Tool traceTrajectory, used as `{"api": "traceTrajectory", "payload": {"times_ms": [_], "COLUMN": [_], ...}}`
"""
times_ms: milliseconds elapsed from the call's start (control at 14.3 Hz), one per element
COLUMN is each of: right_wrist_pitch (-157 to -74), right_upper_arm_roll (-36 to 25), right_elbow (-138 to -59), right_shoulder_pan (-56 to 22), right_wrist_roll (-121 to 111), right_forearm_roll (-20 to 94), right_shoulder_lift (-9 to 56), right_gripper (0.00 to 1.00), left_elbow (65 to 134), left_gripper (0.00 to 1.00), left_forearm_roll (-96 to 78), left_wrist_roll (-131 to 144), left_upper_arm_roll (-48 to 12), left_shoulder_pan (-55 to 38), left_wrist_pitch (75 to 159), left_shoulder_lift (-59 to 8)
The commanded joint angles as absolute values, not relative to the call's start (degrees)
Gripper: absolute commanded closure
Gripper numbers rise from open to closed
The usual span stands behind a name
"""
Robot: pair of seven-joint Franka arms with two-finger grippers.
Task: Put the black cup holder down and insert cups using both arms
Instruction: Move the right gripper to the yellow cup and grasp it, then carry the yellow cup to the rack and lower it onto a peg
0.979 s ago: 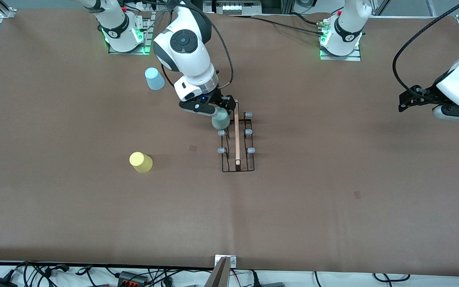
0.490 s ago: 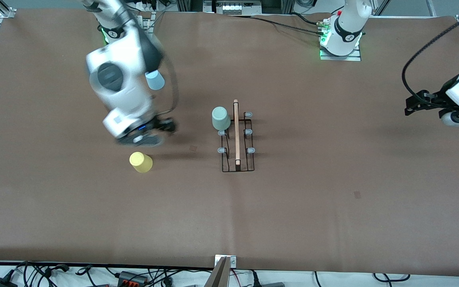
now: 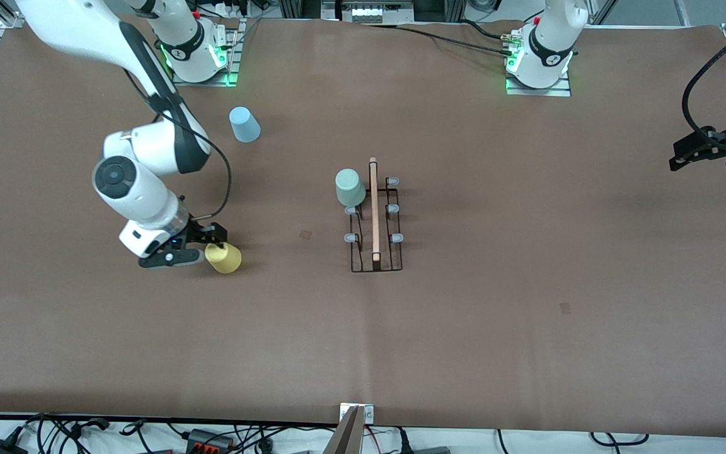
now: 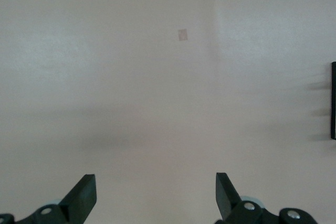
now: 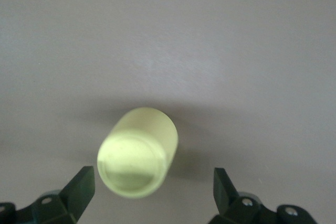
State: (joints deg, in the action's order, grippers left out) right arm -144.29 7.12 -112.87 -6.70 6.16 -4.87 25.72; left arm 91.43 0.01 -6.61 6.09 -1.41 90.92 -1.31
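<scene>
The fingers of my right gripper would miss the yellow cup (image 5: 138,152) if they closed now. They are short of the cup, so the gripper needs to move down about 3 cm before it closes.
The black cup holder (image 3: 374,221) stands mid-table. A pale green cup (image 3: 350,186) sits upside down on a peg at its end nearest the robots' bases. A yellow cup (image 3: 224,258) stands upside down on the table toward the right arm's end. My right gripper (image 3: 207,246) is open and low beside it, and in the right wrist view the yellow cup (image 5: 137,151) lies just ahead of the open gripper (image 5: 152,188), untouched. A light blue cup (image 3: 244,124) stands upside down near the right arm's base. My left gripper (image 3: 694,151) is open and empty over bare table at the left arm's end, as its wrist view (image 4: 154,192) shows.
The brown table cover (image 3: 464,328) has small dark marks, one (image 3: 305,234) between the yellow cup and the holder. The holder's edge (image 4: 333,100) shows at the rim of the left wrist view. Cables lie along the table edge nearest the front camera.
My right gripper let go of the pale green cup on the holder and swung over to the yellow cup, dropping low beside it. My left arm drew back toward its end of the table.
</scene>
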Motion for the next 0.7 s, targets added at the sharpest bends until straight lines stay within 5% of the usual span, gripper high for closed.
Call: {"api": "traceTrajectory", "payload": {"times_ms": [0,630], "right_wrist_pitch": [-145.81,-149.15], "right_upper_arm_roll": [6.86,6.86], "right_elbow": [-112.68,-113.2], "right_shoulder_pan": [-7.38,-8.09], "right_wrist_roll": [4.31,4.13], "right_forearm_roll": [-4.75,-4.75], "right_shoulder_lift": [25.75,29.44], "right_gripper": [0.0,0.0], "left_elbow": [90.53,89.47], "left_gripper": [0.0,0.0], "left_forearm_roll": [-2.45,-2.02], "left_wrist_roll": [-8.0,-8.0], "left_upper_arm_roll": [5.89,5.8], "left_shoulder_pan": [-0.88,-0.88], "left_wrist_pitch": [90.0,89.91], "left_shoulder_lift": [-1.32,-1.32]}}
